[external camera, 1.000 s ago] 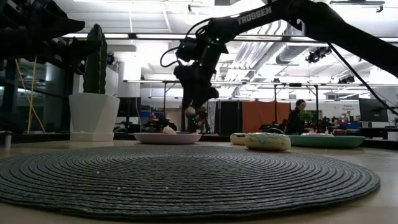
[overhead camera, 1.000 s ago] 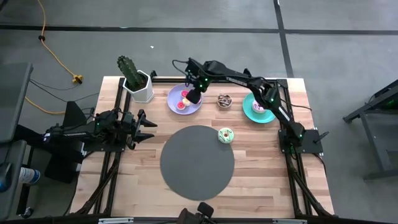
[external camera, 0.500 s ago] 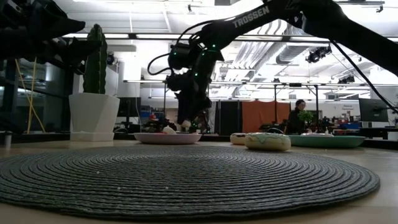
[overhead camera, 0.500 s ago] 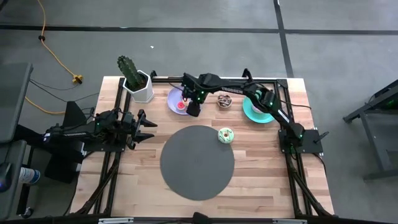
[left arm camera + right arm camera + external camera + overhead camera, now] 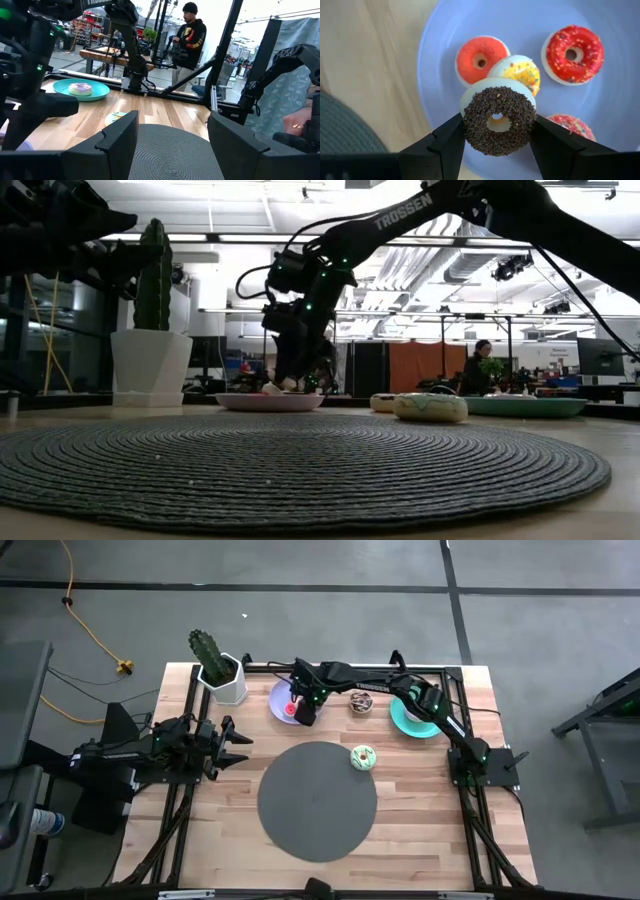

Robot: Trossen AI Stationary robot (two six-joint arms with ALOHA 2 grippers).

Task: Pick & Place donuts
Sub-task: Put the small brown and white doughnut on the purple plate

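The brown donut [image 5: 498, 140] is over the lavender plate, inside the plate's rim, and would stay in, so it is time for my right gripper to open.
My right gripper [image 5: 497, 134] hangs over the lavender plate [image 5: 620, 85] at the table's far middle, shut on a chocolate-brown sprinkled donut [image 5: 497, 120]. Below it several donuts lie on the plate: an orange one [image 5: 479, 60] and a red sprinkled one [image 5: 572, 52] lie flat, and a yellow-iced one leans on the orange one. In the high view the right gripper [image 5: 303, 712] stands at the plate's near right rim [image 5: 280, 710]. My left gripper [image 5: 235, 740] waits open at the table's left edge, holding nothing. My right gripper pinches the brown donut by two opposite points of its outer rim [image 5: 468, 125] between its two fingers [image 5: 451, 137]. The fingers slant steeply down from the table's right. The donut's iced face is turned up toward the wrist. Whether it touches the yellow-iced donut beneath, I cannot tell.
A green-iced donut [image 5: 362, 757] lies on the wood by the dark grey round mat [image 5: 317, 802]. Another brown donut [image 5: 361, 701] sits between the plates. The teal plate [image 5: 400, 720] holds one donut. A potted cactus [image 5: 222, 675] stands at the far left. A person stands beyond the table.
My right gripper has come down toward the lavender plate and shifted a little toward the table's left and near side, still shut on the brown donut. Most of the move came early; it has nearly stopped.
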